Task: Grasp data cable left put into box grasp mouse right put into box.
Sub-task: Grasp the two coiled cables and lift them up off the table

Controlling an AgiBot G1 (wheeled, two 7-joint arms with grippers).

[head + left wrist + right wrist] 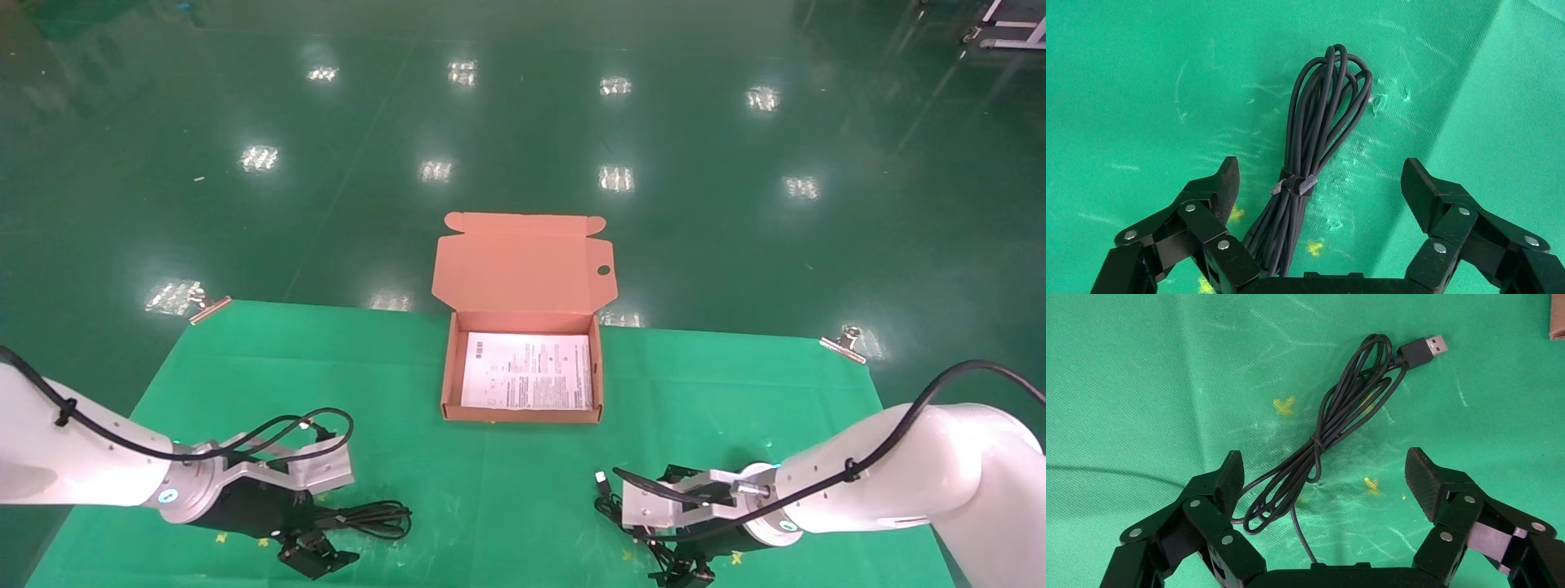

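Observation:
The left gripper takes the data cable at its tied middle (341,518) next, where all parts of the cable come together. Slack loops spread out past the tie.
The salmon-pink box (448,367) stands open at the table's middle, its lid up and a white printed sheet inside. The data cable (372,517), a tied black bundle, lies at the front left. My left gripper (315,555) hovers over its near end, open; in the left wrist view the bundle (1321,116) runs between the spread fingers (1223,184) of the left gripper (1321,180), closer to one. My right gripper (682,572) is open at the front right over the mouse's cord (1340,416) with its silver USB plug (1430,346). The mouse itself is hidden.
The green cloth (507,490) covers the table and is held by metal clips at the far corners (208,304) (846,343). Small yellow marks (1284,404) dot the cloth. A corner of the box (1557,318) shows in the right wrist view. Green floor lies beyond.

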